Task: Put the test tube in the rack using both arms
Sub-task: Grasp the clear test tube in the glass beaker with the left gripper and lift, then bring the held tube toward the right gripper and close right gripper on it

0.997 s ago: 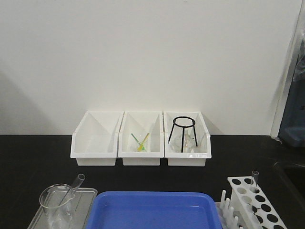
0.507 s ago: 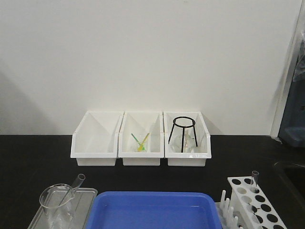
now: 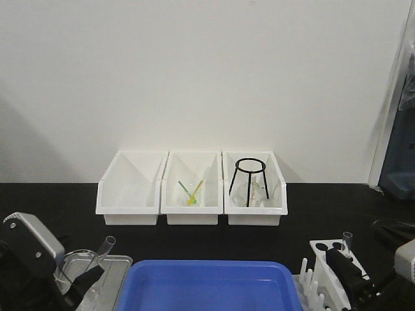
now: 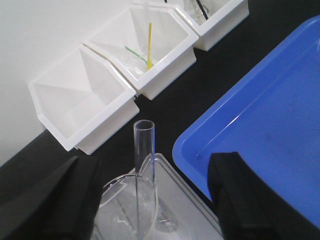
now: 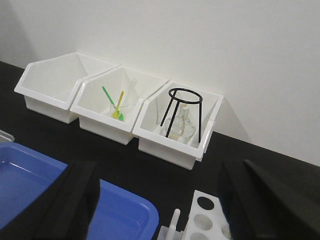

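Observation:
The test tube [image 3: 105, 249] has to go to the rack, so I next need to grip it with my left gripper by its open-rimmed upper end above the beaker.
The test tube [image 3: 105, 249] leans in a clear beaker [image 3: 72, 267] at the front left. In the left wrist view the tube [image 4: 144, 150] stands upright between my two black fingers, touching neither. My left gripper [image 4: 150, 165] is open around it and shows low at the front left [image 3: 81, 283]. The white rack [image 3: 321, 249] stands at the front right with a second clear tube [image 3: 347, 238] in a back hole. My right gripper [image 3: 350, 275] is open over the rack's near side, with the rack's end holes [image 5: 205, 220] between its fingers [image 5: 67, 200].
A blue tray [image 3: 207, 285] lies front centre, also in the wrist views [image 4: 270, 100] [image 5: 120, 212]. The beaker sits on a grey metal tray [image 3: 120, 267]. Three white bins [image 3: 192, 194] line the back wall; the right one holds a black tripod [image 3: 249, 175].
Both arms have come into view from the bottom edge, the left beside the beaker and the right over the rack. The tubes and rack have not moved.

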You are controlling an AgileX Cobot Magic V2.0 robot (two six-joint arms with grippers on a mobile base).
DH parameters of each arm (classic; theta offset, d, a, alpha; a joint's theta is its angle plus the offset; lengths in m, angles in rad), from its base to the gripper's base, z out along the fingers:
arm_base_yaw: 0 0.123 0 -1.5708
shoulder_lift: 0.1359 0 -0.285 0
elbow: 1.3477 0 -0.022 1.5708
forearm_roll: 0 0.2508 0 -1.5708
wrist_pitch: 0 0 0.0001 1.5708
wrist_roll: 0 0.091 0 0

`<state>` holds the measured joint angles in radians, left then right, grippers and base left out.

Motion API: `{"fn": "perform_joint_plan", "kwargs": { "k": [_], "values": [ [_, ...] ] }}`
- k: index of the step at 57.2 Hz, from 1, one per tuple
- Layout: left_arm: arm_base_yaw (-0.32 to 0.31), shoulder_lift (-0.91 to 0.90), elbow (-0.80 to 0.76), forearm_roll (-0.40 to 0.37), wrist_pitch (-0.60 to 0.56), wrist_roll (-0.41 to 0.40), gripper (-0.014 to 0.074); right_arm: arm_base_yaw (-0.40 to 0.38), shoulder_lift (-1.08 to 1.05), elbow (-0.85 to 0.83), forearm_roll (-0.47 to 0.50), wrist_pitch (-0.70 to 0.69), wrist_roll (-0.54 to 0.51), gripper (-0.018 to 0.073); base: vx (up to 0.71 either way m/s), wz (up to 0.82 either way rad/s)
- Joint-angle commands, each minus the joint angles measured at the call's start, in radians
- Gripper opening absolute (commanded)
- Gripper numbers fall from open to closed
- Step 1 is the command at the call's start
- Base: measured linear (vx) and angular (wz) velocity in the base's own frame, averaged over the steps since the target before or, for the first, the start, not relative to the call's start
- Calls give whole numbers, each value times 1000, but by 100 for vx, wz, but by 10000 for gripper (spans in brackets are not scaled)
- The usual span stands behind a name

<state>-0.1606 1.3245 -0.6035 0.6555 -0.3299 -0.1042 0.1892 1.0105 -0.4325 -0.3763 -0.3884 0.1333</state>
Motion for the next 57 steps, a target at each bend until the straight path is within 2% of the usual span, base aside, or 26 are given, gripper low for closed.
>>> {"fn": "perform_joint_plan", "kwargs": {
  "k": [1, 20, 30, 35, 42, 54, 57],
  "values": [
    [-7, 50, -95, -68, -53, -2, 563, 1, -2, -30, 1, -99, -33, 533, 0, 0],
    [-7, 267, -271, -76, -56, -3, 563, 1, -2, -30, 4, -101, -40, 533, 0, 0],
    [-7, 344, -291, -76, -78, -3, 563, 1, -2, -30, 4, -101, -55, 533, 0, 0],
    [-7, 363, -291, -76, -94, -2, 533, 1, -2, -30, 4, -101, -66, 533, 0, 0],
    [-7, 372, -291, -76, -125, 21, 411, 1, -2, -30, 4, -101, -65, 533, 0, 0],
    [-7, 372, -291, -76, -146, 59, 52, 1, -2, -30, 4, -100, -65, 533, 0, 0],
    [-7, 371, -291, -76, -146, 59, -10, 1, -2, -30, 4, -100, -65, 533, 0, 0]
  ]
}}
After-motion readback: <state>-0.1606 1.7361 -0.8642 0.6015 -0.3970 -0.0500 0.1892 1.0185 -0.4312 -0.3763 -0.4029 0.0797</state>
